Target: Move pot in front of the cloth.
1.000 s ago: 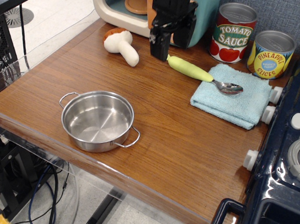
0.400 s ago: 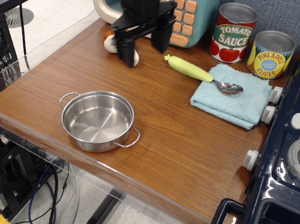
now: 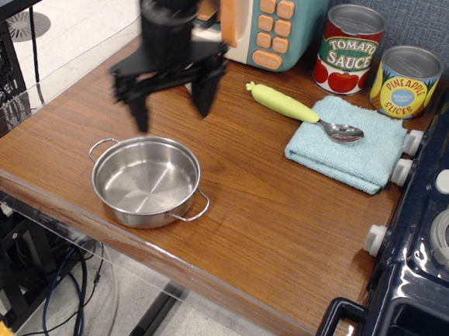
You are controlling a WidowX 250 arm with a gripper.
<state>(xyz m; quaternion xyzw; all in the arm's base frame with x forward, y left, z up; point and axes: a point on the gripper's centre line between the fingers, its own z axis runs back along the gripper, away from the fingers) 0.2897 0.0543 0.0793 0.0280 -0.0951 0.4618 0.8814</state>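
My gripper grabs the pot by its rim (image 3: 99,162) beside a wire loop handle next, to move the pot in front of the cloth (image 3: 349,145).
The shiny steel pot (image 3: 146,180) with two wire loop handles sits near the front left of the wooden counter. The light blue cloth (image 3: 349,145) lies at the back right, beside the stove, with a spoon (image 3: 307,115) with a yellow-green handle resting on it. My black gripper (image 3: 173,111) hangs just above and behind the pot's far rim, its two fingers spread wide and empty. It is blurred by motion.
A tomato sauce can (image 3: 350,49) and a pineapple slices can (image 3: 405,82) stand behind the cloth. A toy microwave (image 3: 271,20) stands at the back. The dark blue stove (image 3: 429,231) borders the right side. The counter's front edge is close to the pot.
My gripper has swung from the back by the microwave leftward and forward, toward the pot. It now covers the toy mushroom. The pot and cloth have not moved.
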